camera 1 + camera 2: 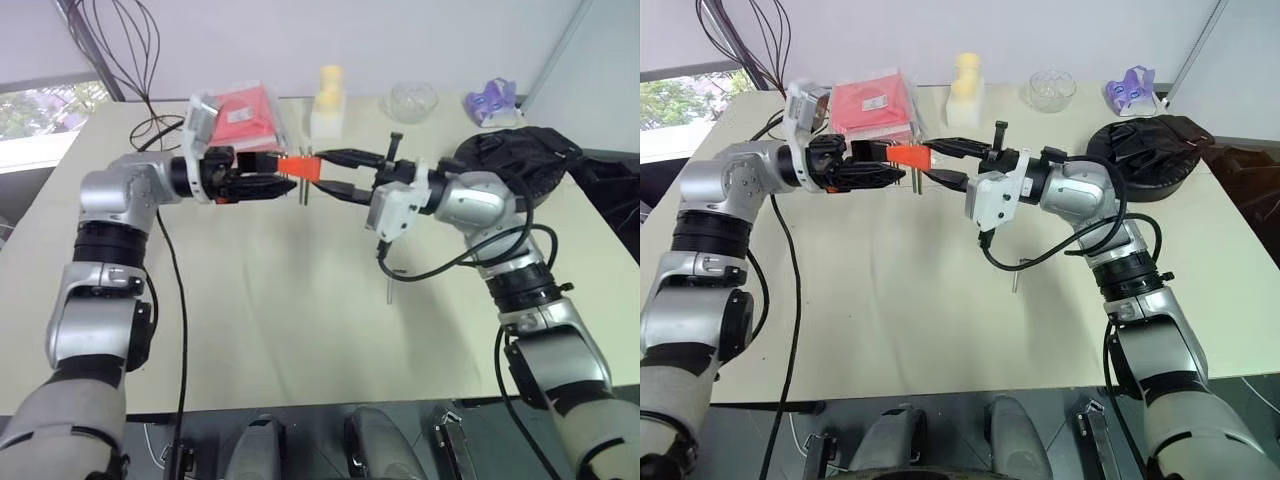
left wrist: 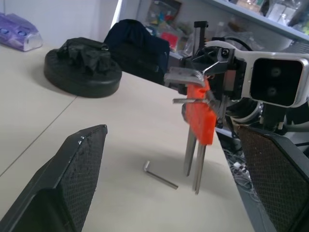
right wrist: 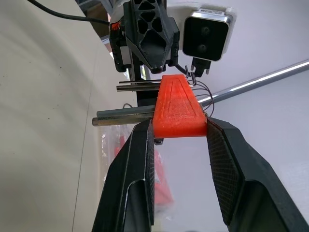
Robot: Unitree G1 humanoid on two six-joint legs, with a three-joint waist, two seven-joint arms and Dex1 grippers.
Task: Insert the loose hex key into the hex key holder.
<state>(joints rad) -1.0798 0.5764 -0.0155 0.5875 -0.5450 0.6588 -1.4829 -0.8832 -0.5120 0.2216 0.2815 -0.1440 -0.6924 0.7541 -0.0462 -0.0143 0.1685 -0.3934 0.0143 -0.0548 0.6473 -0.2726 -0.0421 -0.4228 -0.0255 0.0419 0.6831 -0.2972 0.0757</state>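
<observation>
My right gripper's fingers already cover one end of the hex key holder. My left gripper should grab the hex key holder by its free orange end [image 2: 201, 120] next.
The hex key holder [image 1: 297, 166] is a small orange-red block held in the air above the table, with metal keys hanging down from it. My right gripper [image 1: 316, 172] reaches in from the right and is shut on it; the right wrist view shows the holder [image 3: 178, 113] pinched between both pads. My left gripper [image 1: 284, 181] faces it from the left, open, with its fingertips close to the block and nothing between them. The loose hex key [image 1: 389, 290] lies flat on the table below my right forearm, and the same hex key [image 2: 161, 175] shows in the left wrist view.
At the back of the table are a red packet in clear plastic [image 1: 240, 115], a pale yellow bottle [image 1: 328, 100], a clear glass bowl [image 1: 412, 100] and a purple item [image 1: 490, 100]. A black round bag [image 1: 515, 160] sits at the right, and black cables [image 1: 150, 125] lie at the back left.
</observation>
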